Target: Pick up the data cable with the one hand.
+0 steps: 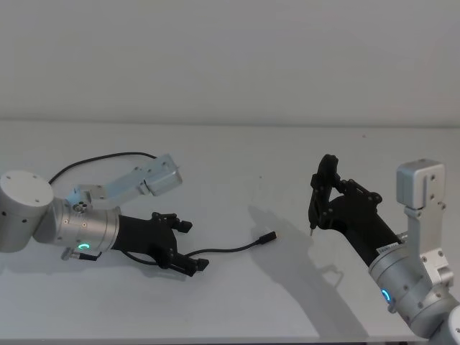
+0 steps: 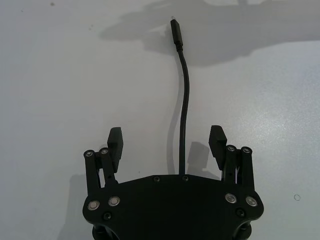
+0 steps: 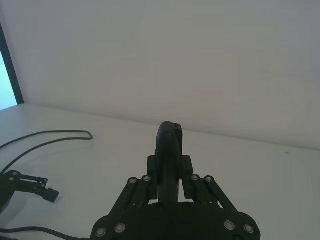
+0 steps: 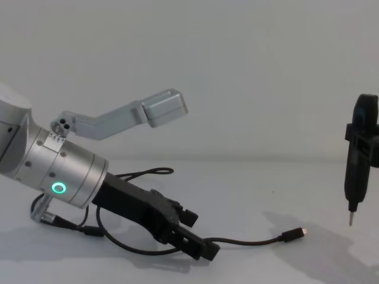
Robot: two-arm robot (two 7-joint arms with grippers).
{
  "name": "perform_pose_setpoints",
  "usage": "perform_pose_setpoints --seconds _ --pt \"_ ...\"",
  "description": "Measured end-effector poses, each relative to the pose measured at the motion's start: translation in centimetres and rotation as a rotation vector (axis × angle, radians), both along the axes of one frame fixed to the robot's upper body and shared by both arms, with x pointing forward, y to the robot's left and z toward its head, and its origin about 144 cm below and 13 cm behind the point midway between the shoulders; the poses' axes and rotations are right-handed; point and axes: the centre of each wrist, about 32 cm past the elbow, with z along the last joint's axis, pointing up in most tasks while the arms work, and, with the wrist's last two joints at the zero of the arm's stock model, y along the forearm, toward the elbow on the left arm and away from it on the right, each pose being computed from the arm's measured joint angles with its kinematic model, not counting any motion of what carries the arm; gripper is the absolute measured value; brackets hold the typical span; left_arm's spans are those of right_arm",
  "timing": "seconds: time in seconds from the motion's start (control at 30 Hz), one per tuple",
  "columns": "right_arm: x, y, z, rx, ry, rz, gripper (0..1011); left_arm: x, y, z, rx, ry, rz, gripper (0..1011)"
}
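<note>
My left gripper grabs the black cord behind its small plug [image 2: 183, 120] next, to pick up the data cable [image 2: 186, 90].
The data cable [image 1: 230, 249] lies on the white table, its small plug [image 1: 269, 238] pointing right. My left gripper [image 1: 192, 245], black with a green-ringed silver wrist, sits low over the table and is open. In the left wrist view the cable [image 2: 186, 90] runs straight between the spread fingers [image 2: 115, 137] of the gripper [image 2: 166, 134], touching neither. The chest view shows the gripper [image 4: 201, 235] angled down with the cable [image 4: 249, 241] trailing out to the plug [image 4: 294, 234]. My right gripper [image 1: 332, 198] hovers at the right, shut on a dark pointed tool [image 1: 320, 188].
The cable's far end loops back behind the left arm [image 1: 100, 159]. A grey arm link [image 1: 154, 177] juts over the table behind the left gripper. The pointed tool [image 4: 359, 155] hangs above the table at the right. The table's front edge [image 1: 215, 338] is near.
</note>
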Motion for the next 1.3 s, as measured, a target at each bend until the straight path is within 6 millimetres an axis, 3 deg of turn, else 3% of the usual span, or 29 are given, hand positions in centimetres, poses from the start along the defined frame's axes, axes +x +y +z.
perform_pose_setpoints --seconds 0.27,0.4,0.93,1.03,1.17,1.3 --pt "0.0 0.0 0.0 0.0 0.0 0.0 274 0.1 -0.07 -0.09 0.004 0.009 0.005 1001" --pt "0.0 0.0 0.0 0.0 0.0 0.0 275 0.12 -0.1 -0.12 0.006 0.012 0.006 955" --pt "0.0 0.0 0.0 0.0 0.0 0.0 275 0.18 -0.14 -0.18 0.008 0.017 0.009 509" --pt "0.0 0.0 0.0 0.0 0.0 0.0 274 0.18 -0.15 -0.19 0.008 0.018 0.009 367" --pt "0.0 0.0 0.0 0.0 0.0 0.0 274 0.19 -0.17 -0.19 0.008 0.018 0.009 289" --pt "0.0 0.0 0.0 0.0 0.0 0.0 275 0.2 -0.17 -0.19 0.009 0.019 0.009 139"
